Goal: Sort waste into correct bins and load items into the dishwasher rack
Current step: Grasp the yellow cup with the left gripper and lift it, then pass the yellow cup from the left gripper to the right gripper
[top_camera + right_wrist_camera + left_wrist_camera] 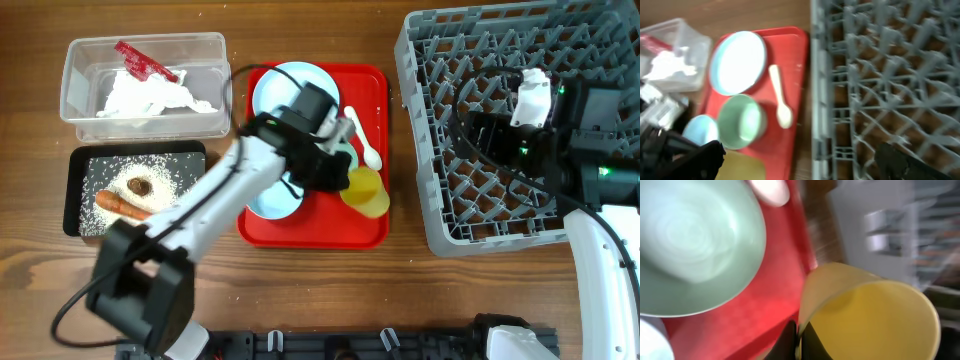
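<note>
The right gripper will next grab the body of the yellow cup, opposite the cup's rim that the left gripper holds, and the cup will then be loaded into the dishwasher rack [500, 200].
My left gripper [799, 340] is shut on the rim of the small yellow cup [365, 193], at the front right of the red tray [310, 230]. On the tray lie the light blue plate [290, 85], the pale green bowl [742, 122], the light blue bowl [270, 200] and the white spoon [362, 140]. My right gripper [800, 165] is open and empty over the left part of the grey dishwasher rack [500, 200]. The clear tub [75, 70] holds the red wrapper [140, 62] and white tissue [150, 95]. The black tray [72, 190] holds rice [170, 170], the carrot stick [120, 207] and the brown lump [139, 186].
The left arm crosses the red tray from the front left and covers part of the green bowl in the overhead view. A strip of bare wood separates the red tray from the rack. The rack holds nothing but its pegs.
</note>
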You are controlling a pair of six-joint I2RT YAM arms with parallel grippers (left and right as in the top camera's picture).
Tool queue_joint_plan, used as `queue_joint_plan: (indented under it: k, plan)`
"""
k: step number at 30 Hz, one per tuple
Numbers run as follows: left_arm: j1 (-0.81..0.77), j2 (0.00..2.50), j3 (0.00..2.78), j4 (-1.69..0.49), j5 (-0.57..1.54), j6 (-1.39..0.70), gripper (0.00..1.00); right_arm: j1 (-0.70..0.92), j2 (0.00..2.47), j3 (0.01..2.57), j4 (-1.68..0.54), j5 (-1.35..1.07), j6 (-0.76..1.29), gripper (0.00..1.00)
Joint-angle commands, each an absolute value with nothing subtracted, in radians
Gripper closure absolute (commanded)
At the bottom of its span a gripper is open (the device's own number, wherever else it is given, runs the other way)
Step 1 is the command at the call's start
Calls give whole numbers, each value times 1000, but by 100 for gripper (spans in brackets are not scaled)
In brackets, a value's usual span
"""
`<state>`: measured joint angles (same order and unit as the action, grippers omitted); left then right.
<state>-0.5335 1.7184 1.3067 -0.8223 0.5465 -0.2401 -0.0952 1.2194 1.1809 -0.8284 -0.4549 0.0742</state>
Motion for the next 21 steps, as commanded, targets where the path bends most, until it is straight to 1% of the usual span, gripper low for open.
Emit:
queue_joint_plan:
  k: [1,3,5,6,8,10,11,14,21]
  plan:
    - [-389,1655,1330,-764,896,-239,96,-98,1221,1202,-763,-739,81,0]
    - [-311,1655,1330,-662,1108,-240,96,-97,1221,1202,-715,-831,81,0]
    - [-231,1655,1330,-475,1354,-297,96,-91,1232,1202,-625,-965,82,0]
    - [-197,1655,1330,-363,1427,-348,96,-73,1255,1202,-559,-1054,81,0]
    - [-176,1655,1330,-220,1505,-432,96,-29,1295,1202,-489,-1130,81,0]
    - [-172,1655,1330,-105,1522,-504,96,23,1349,1202,-401,-1218,81,0]
    - [-172,1655,1330,-78,1522,-503,96,45,1374,1202,-350,-1266,82,0]
    - [-171,1655,1330,-66,1516,-503,96,71,1397,1202,-282,-1334,82,0]
    - [-171,1655,1330,-67,1472,-503,96,73,1397,1202,-274,-1386,82,0]
